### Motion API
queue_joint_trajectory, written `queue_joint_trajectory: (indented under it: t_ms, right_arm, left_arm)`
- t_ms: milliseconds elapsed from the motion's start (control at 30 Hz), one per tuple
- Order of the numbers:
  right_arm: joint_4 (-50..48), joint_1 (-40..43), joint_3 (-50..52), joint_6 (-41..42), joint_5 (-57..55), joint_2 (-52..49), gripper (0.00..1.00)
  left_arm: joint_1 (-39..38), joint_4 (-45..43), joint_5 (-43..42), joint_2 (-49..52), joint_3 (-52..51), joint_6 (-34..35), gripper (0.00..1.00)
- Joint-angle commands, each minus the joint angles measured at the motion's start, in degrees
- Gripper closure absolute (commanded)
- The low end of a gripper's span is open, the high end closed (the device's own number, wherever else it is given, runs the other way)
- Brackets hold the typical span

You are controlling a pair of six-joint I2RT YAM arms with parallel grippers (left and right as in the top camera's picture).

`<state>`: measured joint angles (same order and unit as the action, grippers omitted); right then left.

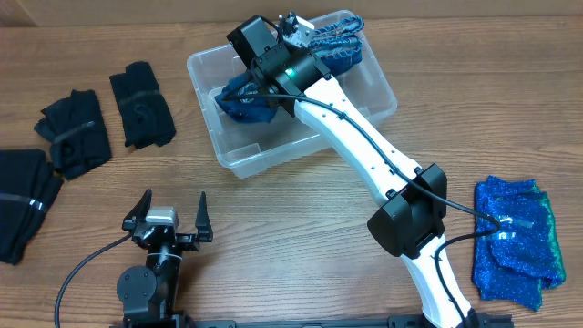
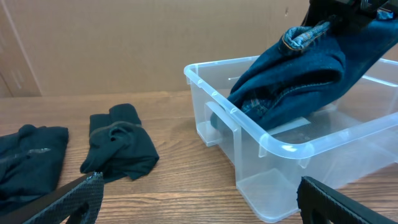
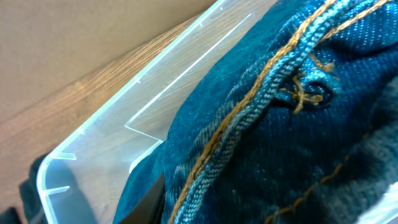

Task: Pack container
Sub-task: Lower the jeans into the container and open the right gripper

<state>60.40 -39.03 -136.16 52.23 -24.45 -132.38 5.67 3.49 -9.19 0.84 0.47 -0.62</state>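
Observation:
My right gripper opens now, since the denim [image 3: 280,124] hangs inside the container's sides.
The clear container [image 1: 273,151] stands at the table's back centre; it also shows in the left wrist view [image 2: 280,148] and the right wrist view [image 3: 118,112]. My right gripper [image 1: 299,38] is over the container, shut on a blue denim garment [image 1: 246,98]. The garment hangs tilted, with its lower end inside the container [image 2: 298,74]. Denim [image 3: 280,124] fills the right wrist view and hides most of the fingers. My left gripper [image 1: 170,215] is open and empty near the front edge, facing the container's near corner [image 2: 199,199].
Black folded garments lie on the left: two near the back [image 1: 141,105] [image 1: 73,132] and one at the left edge [image 1: 23,200]. Two show in the left wrist view [image 2: 118,149] [image 2: 31,155]. A glittery blue cloth [image 1: 515,239] lies at the right.

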Motion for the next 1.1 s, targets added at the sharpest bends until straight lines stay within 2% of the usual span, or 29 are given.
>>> queue_joint_trajectory:
  t_ms: [0, 133, 200, 333, 567, 667, 800, 933, 1000, 1067]
  right_arm:
    - [-2.0, 0.1, -2.1, -5.9, -3.8, 3.1, 0.89]
    - [-1.1, 0.1, -2.1, -5.8, -3.7, 3.1, 0.7]
    - [-0.2, 0.1, -2.1, -5.8, -2.3, 3.1, 0.51]
    - [1.4, 0.1, -2.2, -5.8, 2.3, 3.1, 0.41]
    - [6.6, 0.1, -2.3, -5.8, 8.2, 4.5, 0.39]
    - [10.1, 0.1, -2.3, -6.5, 9.1, 6.6, 0.42]
    - [13.9, 0.1, -2.3, -9.7, 11.4, 9.6, 0.42]
    - [19.7, 0.1, -2.3, -16.8, 14.3, 11.9, 0.43]
    - [21.9, 0.1, -2.2, -20.5, 14.2, 11.9, 0.46]
    - [22.3, 0.2, -1.3, -24.3, 14.0, 11.8, 0.56]
  left_arm:
    - [0.4, 0.1, 0.4, -0.6, -0.2, -1.1, 0.0]
    - [0.4, 0.1, 0.4, -0.6, -0.2, -1.1, 0.0]
    - [0.4, 0.1, 0.4, -0.6, -0.2, -1.1, 0.0]
    - [0.4, 0.1, 0.4, -0.6, -0.2, -1.1, 0.0]
    - [0.4, 0.1, 0.4, -0.6, -0.2, -1.1, 0.0]
    - [0.4, 0.1, 0.4, -0.6, -0.2, -1.1, 0.0]
    - [0.4, 0.1, 0.4, -0.6, -0.2, -1.1, 0.0]
    - [0.4, 0.1, 0.4, -0.6, -0.2, -1.1, 0.0]
    - [0.4, 0.1, 0.4, -0.6, -0.2, -1.1, 0.0]
    - [0.4, 0.1, 0.4, -0.6, -0.2, -1.1, 0.0]
